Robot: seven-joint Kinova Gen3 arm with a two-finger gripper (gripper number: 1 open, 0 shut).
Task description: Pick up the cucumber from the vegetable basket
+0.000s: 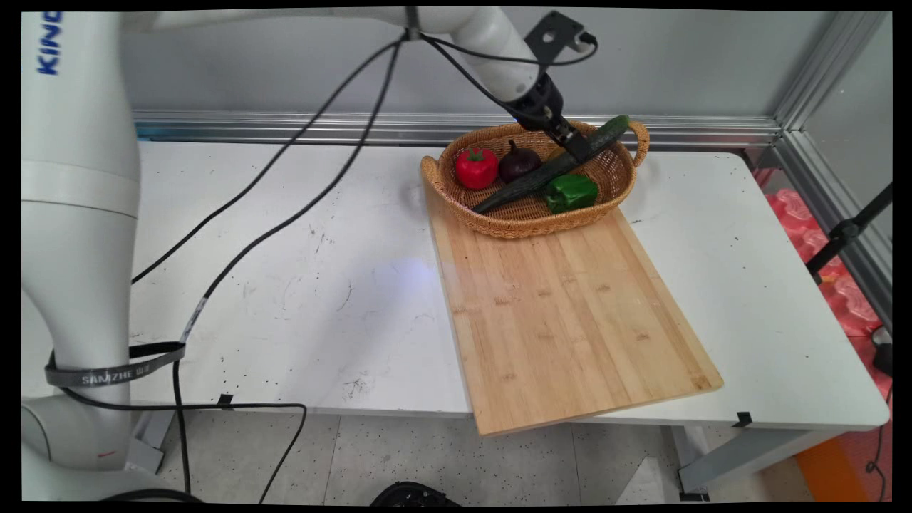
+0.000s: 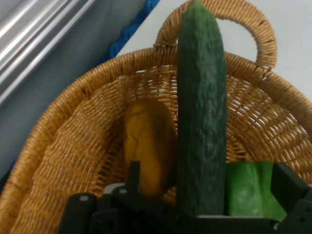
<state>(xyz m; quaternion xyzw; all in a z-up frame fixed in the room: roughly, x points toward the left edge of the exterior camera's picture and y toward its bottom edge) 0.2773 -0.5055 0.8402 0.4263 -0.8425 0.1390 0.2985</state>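
Note:
The cucumber needs to be lifted out of the wicker basket [image 1: 499, 222]. My gripper should next grab its thick body behind the blunt green tip [image 1: 592, 152].
My gripper [image 1: 578, 149] reaches down into a wicker basket [image 1: 499, 222] at the back of the table. It is open and straddles a long dark green cucumber [image 1: 531, 184], which lies slanted across the basket with its far end on the right rim by the handle. In the hand view the cucumber [image 2: 202, 112] runs up the middle between the fingers [image 2: 133, 174], with clear gaps on both sides. A yellow vegetable [image 2: 146, 141] lies just left of it and a green pepper [image 2: 248, 187] just right. A red tomato [image 1: 476, 167] and a dark purple vegetable [image 1: 519, 162] sit in the basket's left half.
The basket [image 2: 58, 151] stands on the far end of a bamboo cutting board [image 1: 570, 313] that reaches past the white table's [image 1: 320, 285] near edge. Black cables hang from the arm over the table's left half. An aluminium rail runs along the wall behind.

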